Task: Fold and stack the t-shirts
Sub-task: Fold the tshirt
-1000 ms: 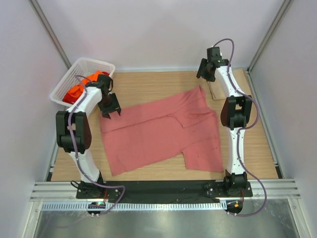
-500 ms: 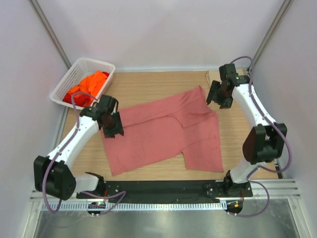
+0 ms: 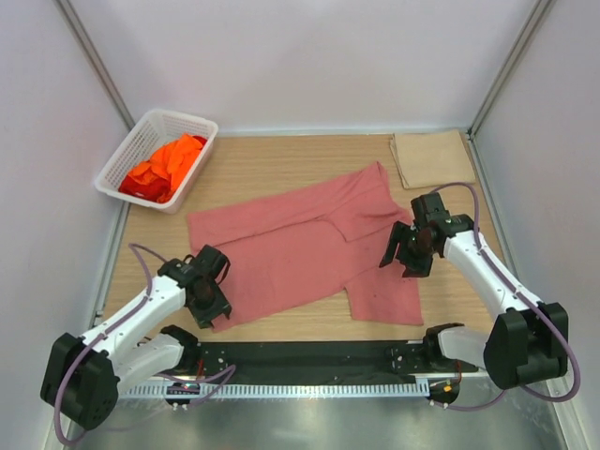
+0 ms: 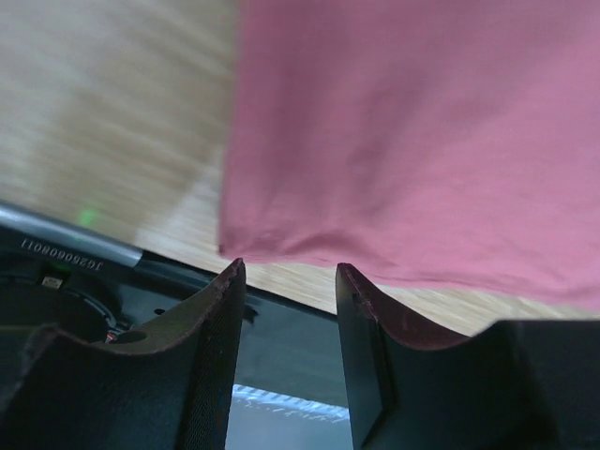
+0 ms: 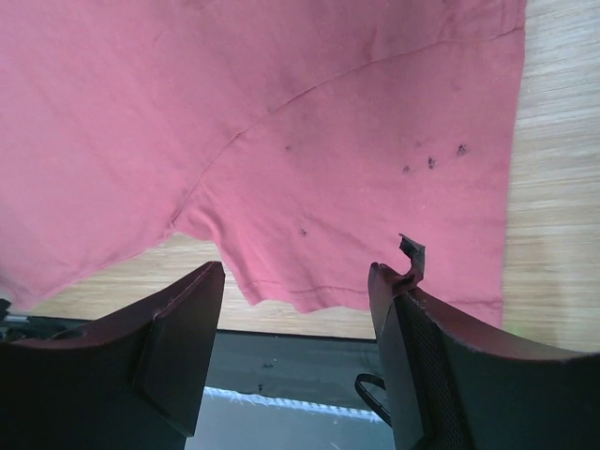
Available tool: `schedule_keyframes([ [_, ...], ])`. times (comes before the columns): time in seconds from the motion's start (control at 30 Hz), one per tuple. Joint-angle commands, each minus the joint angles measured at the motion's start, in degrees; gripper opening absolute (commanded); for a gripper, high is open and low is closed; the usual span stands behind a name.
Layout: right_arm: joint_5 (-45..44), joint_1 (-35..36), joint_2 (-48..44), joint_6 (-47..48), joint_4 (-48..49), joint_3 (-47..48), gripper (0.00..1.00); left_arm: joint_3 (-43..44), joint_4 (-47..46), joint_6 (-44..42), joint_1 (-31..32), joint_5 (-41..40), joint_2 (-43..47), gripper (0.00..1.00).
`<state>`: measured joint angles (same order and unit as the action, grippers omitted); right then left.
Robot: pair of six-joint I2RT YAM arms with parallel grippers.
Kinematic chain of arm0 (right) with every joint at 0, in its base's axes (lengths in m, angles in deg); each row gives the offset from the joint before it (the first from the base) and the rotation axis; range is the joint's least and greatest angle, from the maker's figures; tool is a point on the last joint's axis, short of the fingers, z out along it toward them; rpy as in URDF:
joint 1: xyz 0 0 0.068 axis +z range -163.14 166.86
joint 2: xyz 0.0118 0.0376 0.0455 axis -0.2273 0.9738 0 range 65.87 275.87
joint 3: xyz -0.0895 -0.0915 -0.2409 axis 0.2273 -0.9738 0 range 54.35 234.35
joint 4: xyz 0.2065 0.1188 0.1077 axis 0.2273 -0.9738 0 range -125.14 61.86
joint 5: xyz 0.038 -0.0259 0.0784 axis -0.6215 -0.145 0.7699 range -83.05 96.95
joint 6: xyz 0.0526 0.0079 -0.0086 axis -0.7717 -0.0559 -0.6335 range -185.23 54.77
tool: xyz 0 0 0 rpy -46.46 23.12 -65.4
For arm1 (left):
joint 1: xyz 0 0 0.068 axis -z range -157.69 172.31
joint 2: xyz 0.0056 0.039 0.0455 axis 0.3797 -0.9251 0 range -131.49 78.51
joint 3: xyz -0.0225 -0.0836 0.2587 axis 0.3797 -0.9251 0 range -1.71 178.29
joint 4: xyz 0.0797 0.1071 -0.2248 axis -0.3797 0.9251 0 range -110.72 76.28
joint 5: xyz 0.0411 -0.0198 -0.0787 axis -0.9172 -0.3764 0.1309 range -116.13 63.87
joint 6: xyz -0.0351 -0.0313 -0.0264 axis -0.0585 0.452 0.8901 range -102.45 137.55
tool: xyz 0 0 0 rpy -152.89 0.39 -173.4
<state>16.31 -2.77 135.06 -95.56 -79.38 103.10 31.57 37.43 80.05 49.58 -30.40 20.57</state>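
Next, my right gripper grabs the t-shirt's near sleeve at its outer edge (image 3: 415,284) (image 5: 502,169), beside the dark specks, to fold the t-shirt's near side over.
A dusty salmon-pink t-shirt (image 3: 300,248) lies spread flat across the middle of the table. It fills the left wrist view (image 4: 422,131) and the right wrist view (image 5: 281,122), where tiny dark specks show. My left gripper (image 3: 214,302) is open and empty over the shirt's near left corner. My right gripper (image 3: 405,255) is open and empty over the shirt's near right part, above its sleeve. Bright orange and red shirts (image 3: 164,164) lie bunched in the basket.
A white lattice basket (image 3: 201,126) stands at the back left. A folded tan cloth (image 3: 433,157) lies at the back right. The black base rail (image 3: 309,354) runs along the near table edge and shows in both wrist views.
Both arms have swung from the far side of the shirt toward the near edge. The left gripper went to the near left corner, the right to the near right part. The shirt has not moved.
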Motion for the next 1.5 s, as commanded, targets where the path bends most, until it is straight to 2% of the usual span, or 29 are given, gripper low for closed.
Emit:
schedule_keyframes([
  [0.0, -1.9, -0.3, -1.8, -2.6, -0.9, 1.7, 0.7, -2.9, 0.4, 10.7, -0.5, -2.2, 4.7, 0.45],
  [0.07, -3.2, -0.9, -2.3, -5.3, -2.1, 0.4, 0.7, -2.9, 2.0, 11.5, -0.5, -3.6, 5.7, 0.44],
  [0.27, -1.0, -11.0, -4.0, -8.9, -1.1, -7.9, 0.61, -4.0, 3.1, 14.4, -0.5, -5.2, 6.6, 0.45],
  [0.47, -6.3, -17.7, -5.1, -10.6, -1.2, -12.0, 0.54, -2.4, 2.3, 13.4, -0.5, -5.0, 4.3, 0.45],
  [0.7, -9.1, -18.5, -2.1, -9.6, -0.4, -11.9, 0.54, 1.3, 4.6, 10.7, -0.5, -8.5, 4.5, 0.45],
  [0.97, -4.8, -18.4, 4.2, -6.3, 7.3, -12.3, 0.55, 0.3, 2.5, 9.7, -0.6, -7.8, 4.8, 0.44],
  [1.23, -11.0, -13.5, 8.8, -8.2, 8.1, -13.1, 0.51, 1.2, 2.0, 9.4, -0.6, -7.2, 3.1, 0.41],
  [1.3, -11.7, -13.0, 10.1, -8.3, 8.4, -13.1, 0.4, 1.4, 2.1, 9.6, -0.5, -7.2, 3.1, 0.4],
  [1.47, -12.6, -12.9, 10.4, -8.7, 7.6, -12.4, 0.24, 1.4, 2.8, 11.1, -0.6, -7.1, 3.6, 0.41],
])
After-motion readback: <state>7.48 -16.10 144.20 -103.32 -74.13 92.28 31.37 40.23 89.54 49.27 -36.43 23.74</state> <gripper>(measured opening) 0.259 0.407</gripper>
